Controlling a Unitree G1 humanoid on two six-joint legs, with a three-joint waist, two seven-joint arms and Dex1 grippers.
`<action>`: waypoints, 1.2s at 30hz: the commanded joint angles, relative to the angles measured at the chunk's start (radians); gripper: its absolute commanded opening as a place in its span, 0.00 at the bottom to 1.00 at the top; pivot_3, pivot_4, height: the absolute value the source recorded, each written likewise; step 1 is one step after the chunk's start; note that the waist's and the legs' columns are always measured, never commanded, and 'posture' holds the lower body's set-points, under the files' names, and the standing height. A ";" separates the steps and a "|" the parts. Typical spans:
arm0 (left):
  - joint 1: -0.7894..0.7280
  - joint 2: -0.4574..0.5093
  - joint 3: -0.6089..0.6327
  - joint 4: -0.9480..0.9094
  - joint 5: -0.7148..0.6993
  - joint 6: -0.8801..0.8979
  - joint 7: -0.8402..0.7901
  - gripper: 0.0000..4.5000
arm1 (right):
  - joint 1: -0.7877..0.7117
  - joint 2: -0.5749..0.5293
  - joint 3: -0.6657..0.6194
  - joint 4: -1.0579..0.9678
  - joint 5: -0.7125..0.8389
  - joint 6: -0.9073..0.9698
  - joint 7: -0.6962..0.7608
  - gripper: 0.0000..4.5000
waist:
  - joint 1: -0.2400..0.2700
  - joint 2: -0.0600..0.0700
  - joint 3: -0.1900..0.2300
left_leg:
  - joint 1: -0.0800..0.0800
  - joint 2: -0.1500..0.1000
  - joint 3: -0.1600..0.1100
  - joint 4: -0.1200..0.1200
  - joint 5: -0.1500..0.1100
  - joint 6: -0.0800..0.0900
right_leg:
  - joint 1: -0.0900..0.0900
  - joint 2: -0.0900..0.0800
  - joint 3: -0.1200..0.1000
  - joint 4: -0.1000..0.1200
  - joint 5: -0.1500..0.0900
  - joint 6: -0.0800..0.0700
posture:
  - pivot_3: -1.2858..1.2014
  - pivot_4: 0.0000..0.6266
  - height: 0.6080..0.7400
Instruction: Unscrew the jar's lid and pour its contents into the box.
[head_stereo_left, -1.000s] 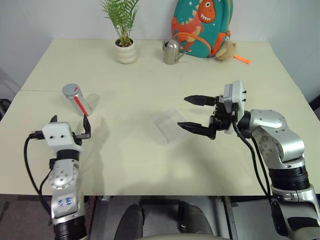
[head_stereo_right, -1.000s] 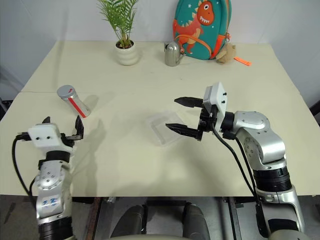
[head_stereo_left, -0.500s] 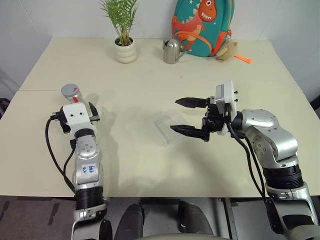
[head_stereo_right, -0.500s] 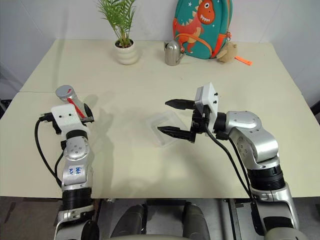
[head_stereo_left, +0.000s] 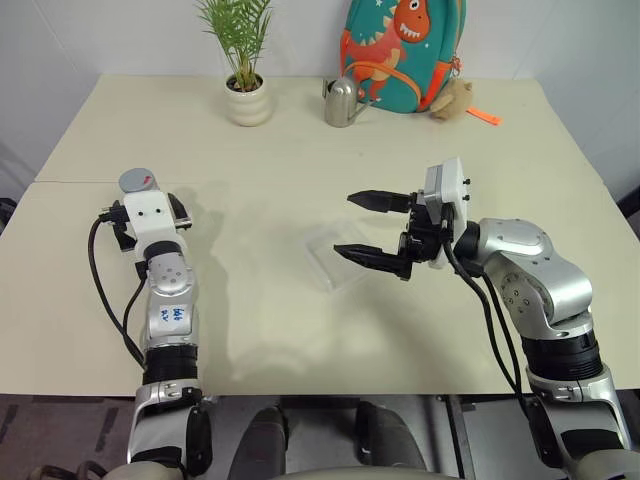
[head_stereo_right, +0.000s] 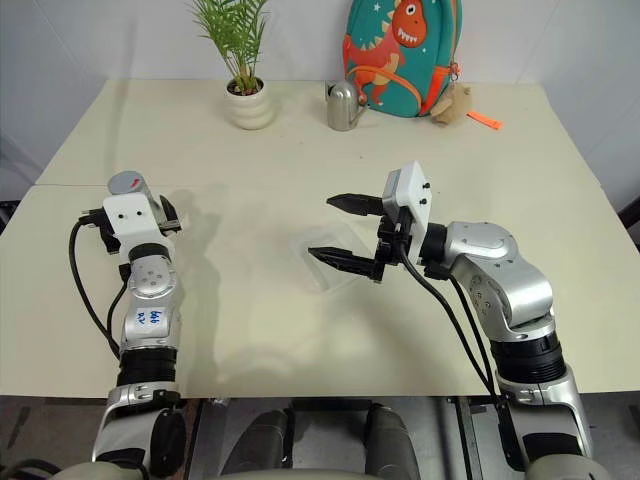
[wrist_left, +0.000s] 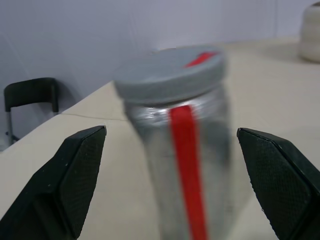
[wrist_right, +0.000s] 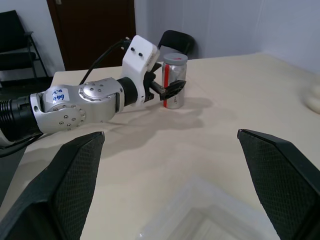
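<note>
The jar (wrist_left: 186, 150) has its clear body between my left gripper's fingers, below the grey lid (wrist_left: 170, 75), so my gripper should close now and would hold the jar.
The jar (wrist_left: 186, 150) stands upright at the table's left, clear with a red stripe, its grey lid (wrist_left: 170, 75) on top. My left gripper (head_stereo_left: 148, 203) is open, one black finger (wrist_left: 75, 170) on each side of the jar and both apart from it. In the head views its white housing hides most of the jar (head_stereo_left: 133, 180). The contents are too small to make out. My right gripper (head_stereo_left: 355, 225) hangs open, pointing left, well above the right part of the box (head_stereo_left: 330, 262), a shallow clear tray at mid-table.
Along the far edge stand a plant in a white ribbed pot (head_stereo_left: 247, 100), a steel watering can (head_stereo_left: 342, 103), a dinosaur backpack (head_stereo_left: 400, 45) and a plush toy (head_stereo_left: 455, 98). A table seam runs left of the jar. Black chairs (wrist_right: 177, 37) stand beyond the table's left side.
My left arm has reached forward to the jar, so its open fingers now flank it. The right gripper has moved a little left, further over the box.
</note>
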 joint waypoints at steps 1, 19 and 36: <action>-0.040 0.030 0.014 0.052 -0.023 -0.051 0.003 0.91 | 0.010 -0.009 -0.029 -0.054 0.022 0.009 -0.020 1.00 | 0.002 0.000 0.000 | 0.000 0.000 0.000 0.000 0.000 0.000 | 0.000 0.000 0.000 0.000 0.000 0.000 | 0.52 0.24 1.00; 0.048 0.102 -0.023 -0.186 -0.357 -0.075 -0.501 0.41 | 0.063 -0.007 -0.059 -0.095 0.023 0.006 -0.095 1.00 | -0.002 0.000 0.000 | -0.001 0.000 0.001 0.000 -0.001 -0.002 | 0.000 0.000 0.000 0.001 0.000 0.001 | 0.52 0.24 1.00; 0.040 0.446 -0.124 -0.432 -0.825 0.413 -1.300 0.41 | -0.348 0.178 0.115 -0.005 -0.010 0.253 -0.274 1.00 | -0.028 0.001 0.001 | -0.006 0.003 0.002 -0.001 -0.001 -0.001 | -0.011 0.002 0.001 0.007 -0.002 -0.003 | 0.52 0.24 1.00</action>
